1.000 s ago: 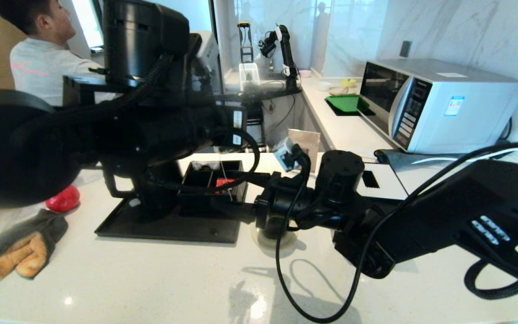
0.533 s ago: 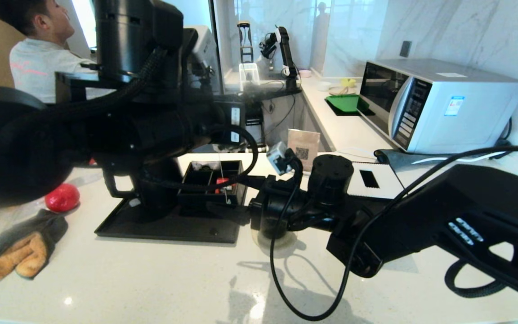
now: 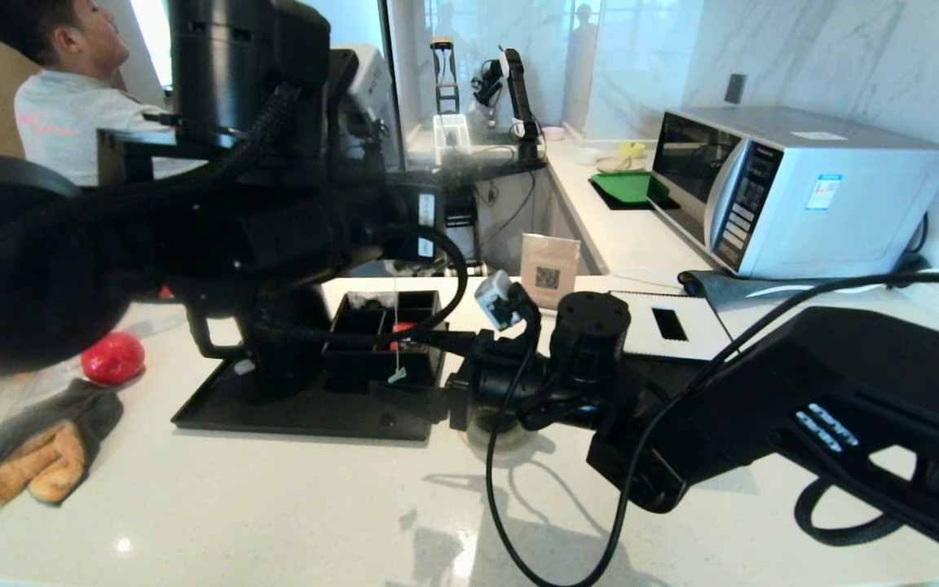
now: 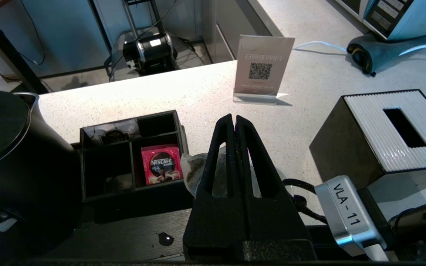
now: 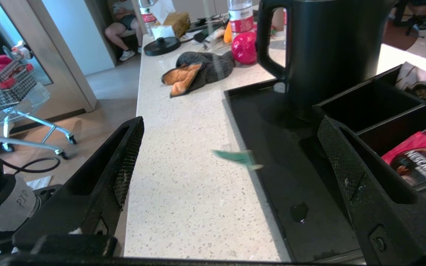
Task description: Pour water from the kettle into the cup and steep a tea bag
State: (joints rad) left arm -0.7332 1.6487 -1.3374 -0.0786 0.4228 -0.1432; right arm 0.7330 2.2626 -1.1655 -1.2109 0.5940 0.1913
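Note:
The tea bag should steep in the cup, so my right gripper should next grab it by its white string above the green tag [image 3: 397,375].
My left gripper [image 4: 235,117] hangs above the counter, shut on the tea bag [image 4: 192,168], whose mesh pouch of dark leaves shows under the fingers. Its white string drops to the green tag [image 3: 397,375], which dangles over the tray's front. In the right wrist view that tag [image 5: 239,158] swings between the wide-open fingers of my right gripper [image 5: 230,123], low at the tray's edge. The black kettle [image 3: 278,350] stands upright on the tray, left of both grippers. My right wrist hides the cup, and no water shows in it.
A black tray [image 3: 306,412] carries an organizer box [image 4: 131,155] with a red packet [image 4: 161,164]. A tissue box [image 4: 383,129], a QR sign [image 4: 261,68] and a microwave [image 3: 787,187] are to the right. An oven glove [image 3: 46,448] and a red ball [image 3: 113,359] lie left.
My right arm has slid left toward the tray. The string and green tag have swung left and now hang lower. My left arm rose slightly.

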